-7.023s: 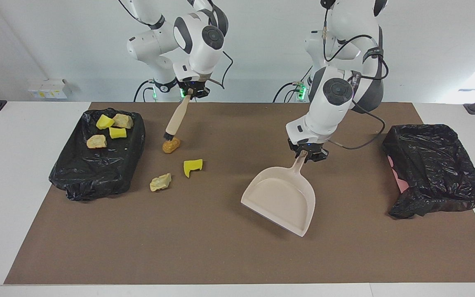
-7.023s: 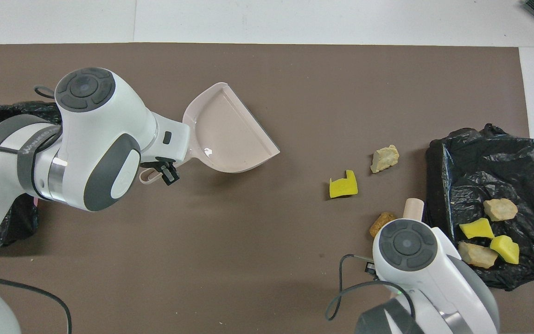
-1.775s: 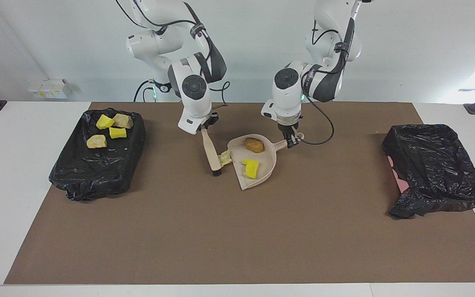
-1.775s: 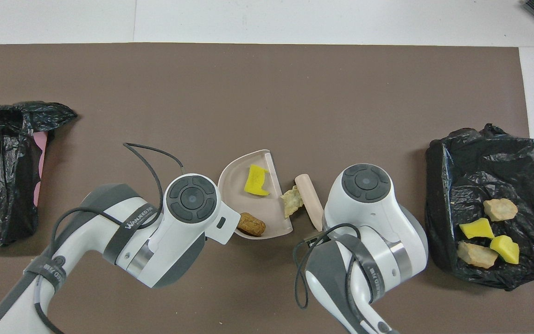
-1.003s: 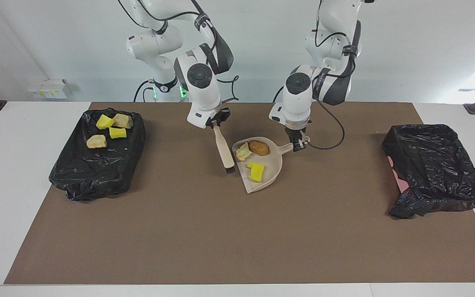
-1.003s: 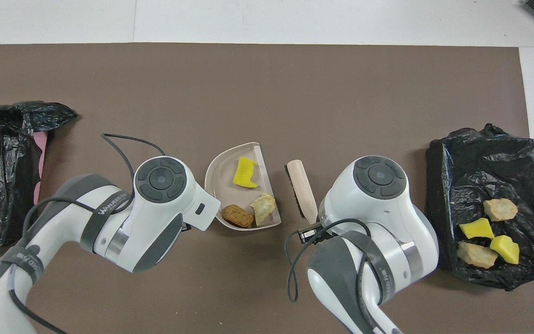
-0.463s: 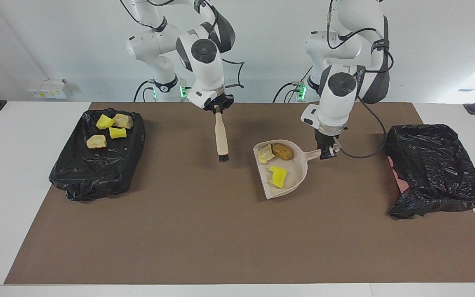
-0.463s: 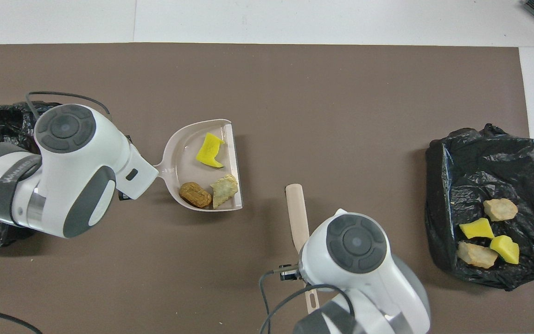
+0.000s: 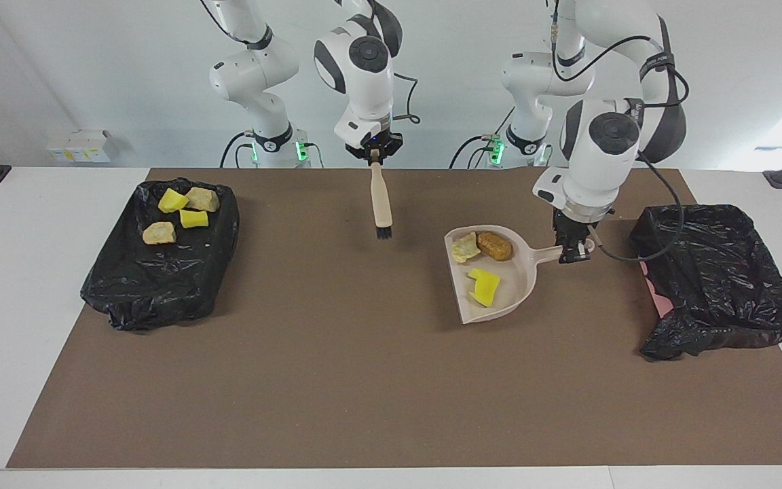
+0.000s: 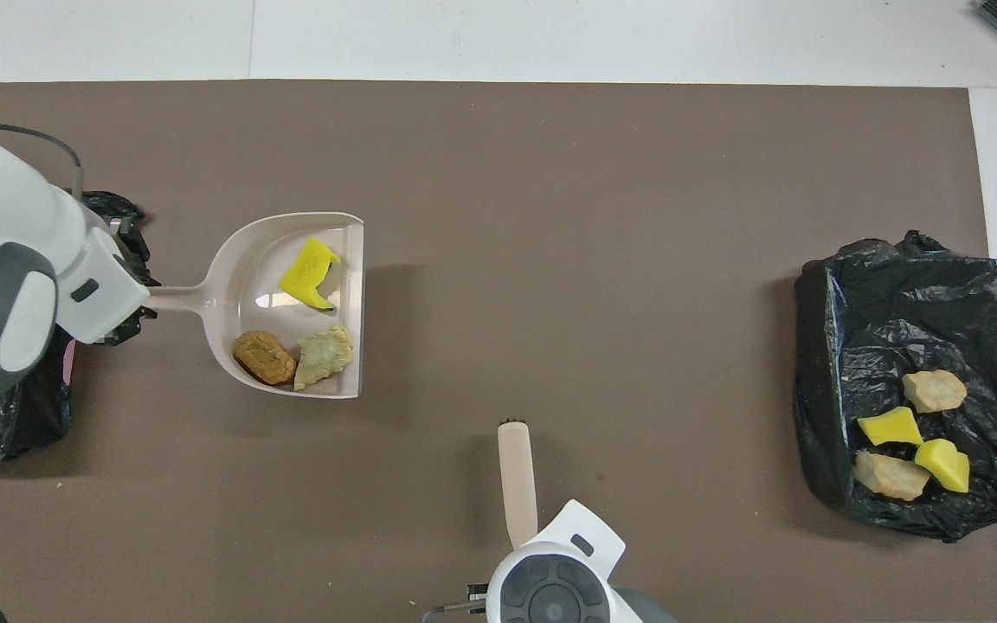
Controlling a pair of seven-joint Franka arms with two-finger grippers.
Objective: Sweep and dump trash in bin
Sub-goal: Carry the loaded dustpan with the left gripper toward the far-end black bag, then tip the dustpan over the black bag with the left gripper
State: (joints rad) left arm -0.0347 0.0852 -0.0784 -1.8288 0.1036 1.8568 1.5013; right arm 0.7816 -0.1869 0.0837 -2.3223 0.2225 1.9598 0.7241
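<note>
The wooden brush stays in my right gripper for now, since it is above the brown mat and would fall if I opened now. I should lower the gripper about 6 cm and move it about 4 cm to my left first, then let go of the brush.
My left gripper [image 9: 571, 252] is shut on the handle of the beige dustpan [image 9: 514, 291], holding it level just above the brown mat beside the black-lined bin [image 9: 717, 278]. Three pieces of trash lie in the pan: a yellow sponge chunk [image 9: 483, 285], a pale beige lump [image 9: 464, 248] and a brown lump [image 9: 494, 245]. In the overhead view the dustpan [image 10: 243, 277] carries the yellow chunk [image 10: 308, 272], brown lump [image 10: 263, 356] and beige lump [image 10: 324, 355]. My right gripper [image 9: 374, 155] is shut on a wooden brush [image 9: 382, 204], which hangs bristles down over the mat near the robots.
A second black-lined tray [image 9: 160, 278] at the right arm's end holds several more scraps, yellow [image 9: 172, 200] and beige [image 9: 159, 233]. A pink edge shows at the bin's side. A small white box [image 9: 79, 146] sits off the mat.
The left arm has carried the loaded dustpan toward the bin at its end of the table. The right arm has drawn the brush back toward the robots.
</note>
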